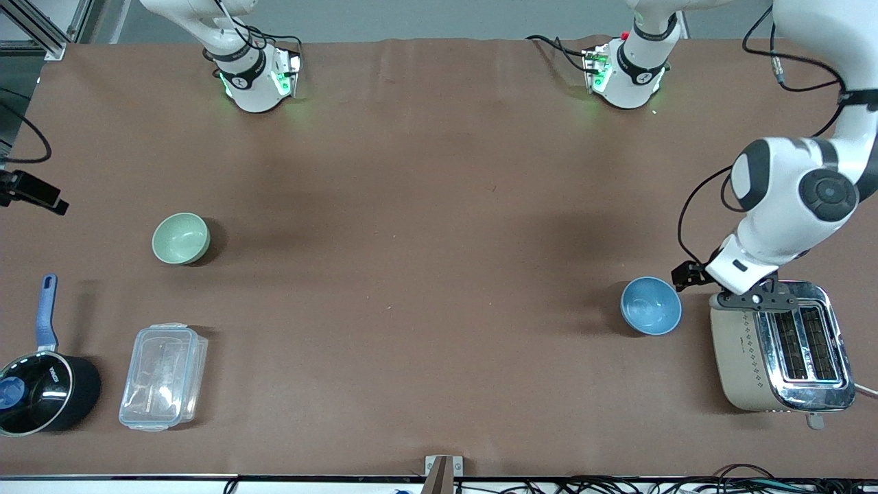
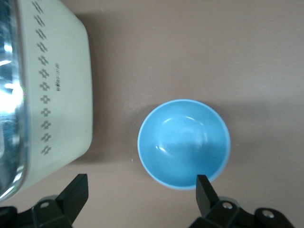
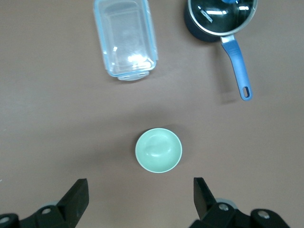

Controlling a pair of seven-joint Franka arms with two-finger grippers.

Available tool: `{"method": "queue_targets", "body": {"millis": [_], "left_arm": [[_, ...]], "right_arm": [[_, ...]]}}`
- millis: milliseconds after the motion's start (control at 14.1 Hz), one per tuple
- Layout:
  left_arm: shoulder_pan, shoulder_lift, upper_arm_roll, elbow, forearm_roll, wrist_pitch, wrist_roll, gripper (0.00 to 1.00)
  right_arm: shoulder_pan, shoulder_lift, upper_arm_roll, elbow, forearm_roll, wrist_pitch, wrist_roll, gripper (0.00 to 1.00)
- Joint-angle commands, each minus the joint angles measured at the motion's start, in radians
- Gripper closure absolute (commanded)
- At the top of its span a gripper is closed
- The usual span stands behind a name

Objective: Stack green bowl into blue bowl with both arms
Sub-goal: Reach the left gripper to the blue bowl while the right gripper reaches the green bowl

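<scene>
My left gripper grabs the blue bowl by its rim next, to set it up for nesting the green bowl.
The pale green bowl [image 1: 180, 238] stands upright and empty toward the right arm's end of the table. It also shows in the right wrist view [image 3: 158, 150], far below my right gripper [image 3: 140, 194], which is open, empty and high above the table. That gripper is partly out of the front view, at the left edge. The sky-blue bowl [image 1: 651, 305] stands upright and empty toward the left arm's end, beside the toaster. My left gripper [image 1: 694, 276] is open and empty, low over the table between the blue bowl [image 2: 184, 144] and the toaster. One fingertip [image 2: 204, 190] overlaps the bowl's rim.
A cream and chrome toaster [image 1: 775, 350] stands close beside the blue bowl and shows in the left wrist view [image 2: 47, 95]. A clear plastic box [image 1: 163, 376] and a black saucepan with a blue handle [image 1: 41, 391] stand nearer the front camera than the green bowl.
</scene>
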Motion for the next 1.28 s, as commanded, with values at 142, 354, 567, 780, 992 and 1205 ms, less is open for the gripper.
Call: {"method": "queue_targets", "body": {"millis": [142,354,567,780,992,1205], "left_arm": [[0.029,0.15,-0.003,-0.001,0.018,0.143,-0.002,0.09],[0.037,0.207,-0.003,0.005,0.018,0.192,-0.005,0.35],[0.037,0.23,-0.004,0.016,0.017,0.194,-0.011,0.75],[0.025,0.229,-0.007,0.028,0.018,0.192,-0.067,1.0],[0.008,0.213,-0.051,0.038,0.015,0.188,-0.132,1.0],[0.002,0.192,-0.171,0.039,0.014,0.177,-0.288,1.0]], "right_arm": [[-0.001,0.033,-0.061,-0.205,0.027,0.21,-0.045,0.02],[-0.002,0.051,-0.09,-0.375,0.095,0.388,-0.115,0.02],[-0.019,0.145,-0.113,-0.431,0.176,0.47,-0.201,0.01],[-0.027,0.237,-0.157,-0.435,0.311,0.489,-0.376,0.02],[-0.035,0.323,-0.18,-0.452,0.447,0.505,-0.564,0.02],[-0.038,0.383,-0.205,-0.455,0.547,0.508,-0.718,0.04]]}}
